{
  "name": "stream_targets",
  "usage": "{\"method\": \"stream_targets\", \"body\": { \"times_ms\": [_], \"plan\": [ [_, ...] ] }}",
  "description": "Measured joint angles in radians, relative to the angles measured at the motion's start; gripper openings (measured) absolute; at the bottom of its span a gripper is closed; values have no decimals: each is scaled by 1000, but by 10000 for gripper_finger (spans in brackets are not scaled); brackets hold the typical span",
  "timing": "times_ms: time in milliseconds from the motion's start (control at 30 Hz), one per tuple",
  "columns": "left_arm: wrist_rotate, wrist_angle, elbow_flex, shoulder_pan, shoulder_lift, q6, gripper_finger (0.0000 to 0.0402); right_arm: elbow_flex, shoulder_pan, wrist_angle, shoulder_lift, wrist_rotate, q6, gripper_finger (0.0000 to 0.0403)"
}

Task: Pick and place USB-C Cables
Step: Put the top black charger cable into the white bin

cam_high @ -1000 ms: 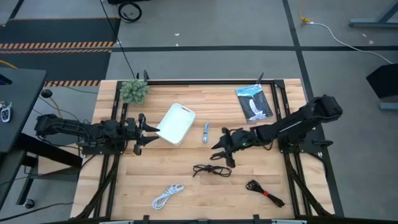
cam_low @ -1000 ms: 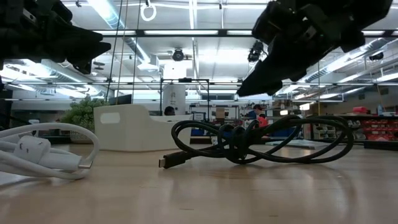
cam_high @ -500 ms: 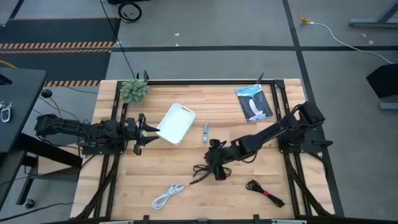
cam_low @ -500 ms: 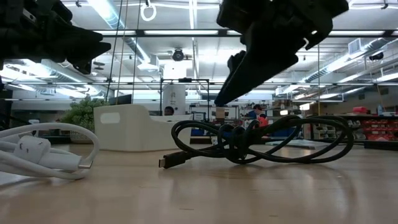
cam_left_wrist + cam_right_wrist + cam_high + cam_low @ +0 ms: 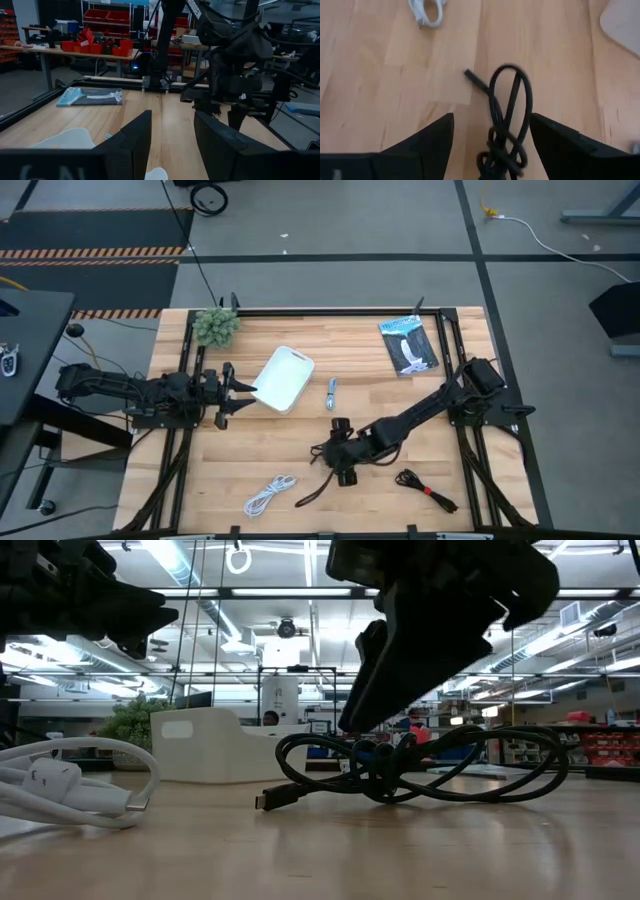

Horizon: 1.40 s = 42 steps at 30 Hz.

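The robot's right gripper isn't ready to close on the black cable and needs to lower first: its fingers stop above the black cable (image 5: 502, 147), and wood shows beside the parts of the cable in the right wrist view.
The loose black cable (image 5: 328, 450) lies coiled on the wood in the middle of the table, its plug end (image 5: 264, 802) flat on the top. My right gripper (image 5: 342, 462) hangs open just above it, and in the right wrist view the cable (image 5: 506, 115) shows between the two spread fingers, untouched as far as I can see. The white cable (image 5: 268, 495) lies near the front edge. The black bundle with a red band (image 5: 426, 489) lies to the right of it. My left gripper (image 5: 236, 393) waits open at the left, beside the white tray (image 5: 284, 378).
A blue-and-white packet (image 5: 408, 345) lies at the far right, a small silvery item (image 5: 331, 393) lies right of the tray, and a green plant (image 5: 215, 327) stands at the far left corner. Bare wood stretches between the tray and the near edge. Dark frame rails run along both sides.
My right gripper has travelled from beside the small silvery item toward the near left and down, the arm stretching out low, and now hangs over the loose black cable. Its fingers stay open. The cable has not moved.
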<state>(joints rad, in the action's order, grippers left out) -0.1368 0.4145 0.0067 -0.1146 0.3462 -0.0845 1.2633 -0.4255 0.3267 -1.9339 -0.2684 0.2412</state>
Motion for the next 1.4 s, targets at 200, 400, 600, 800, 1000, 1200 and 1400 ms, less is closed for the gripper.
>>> {"method": "stream_targets", "body": {
  "times_ms": [200, 400, 600, 800, 1000, 1200, 1400],
  "plan": [
    [0, 0, 0, 0, 0, 0, 156, 0, -13, 46, 10, -27, 55, 262],
    [0, 0, 0, 0, 0, 0, 156, -9, -33, 47, 3, -28, 7, 261],
    [0, 0, 0, 0, 0, 0, 156, -25, -32, 25, 3, -54, 3, 260],
    [0, 0, 0, 0, 0, 0, 156, -77, -32, -41, 3, -49, 8, 260],
    [0, 0, 0, 0, 0, 0, 156, -108, -15, -54, 3, -43, 21, 249],
    [0, 0, 0, 0, 0, 0, 156, -112, 5, -22, 5, 0, 12, 204],
    [0, 0, 0, 0, 0, 0, 156, -112, 6, 12, 5, -4, -26, 131]
  ]
}}
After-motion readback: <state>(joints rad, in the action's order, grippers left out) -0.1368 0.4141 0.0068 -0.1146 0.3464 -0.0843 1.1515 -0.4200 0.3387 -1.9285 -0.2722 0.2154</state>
